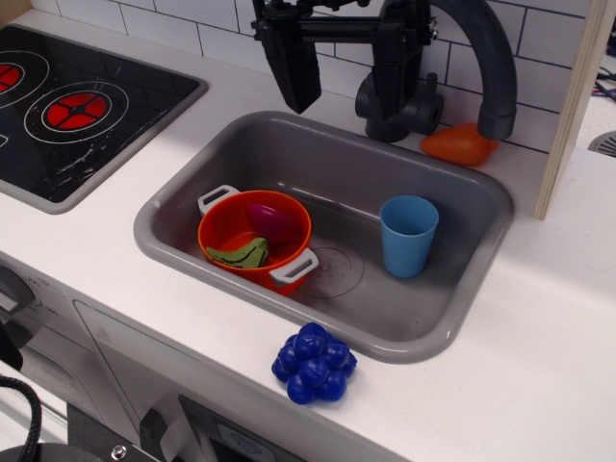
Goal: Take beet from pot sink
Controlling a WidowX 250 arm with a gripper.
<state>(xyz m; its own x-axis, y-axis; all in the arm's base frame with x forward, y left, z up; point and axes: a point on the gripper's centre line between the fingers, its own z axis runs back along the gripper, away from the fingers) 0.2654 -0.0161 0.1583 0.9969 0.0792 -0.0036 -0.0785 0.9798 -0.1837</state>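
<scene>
My gripper grabs the beet (272,222) by its green leafy top next, to take the beet out of the orange pot (219,227).
The orange pot (219,227) with two light grey loop handles stands in the left part of the grey sink (452,332). The beet (271,222) lies inside the pot, its magenta bulb toward the back right and its green leaves toward the front. My gripper (342,89) hangs above the sink's back edge, well above and behind the pot. Its two black fingers are wide apart and hold nothing.
A light blue cup (408,235) stands upright in the sink's right part. A dark grey faucet (481,58) arches right beside the gripper. An orange teardrop toy (458,144) lies behind the sink. A blue grape cluster (314,362) lies on the front counter. A stovetop (67,106) is at left.
</scene>
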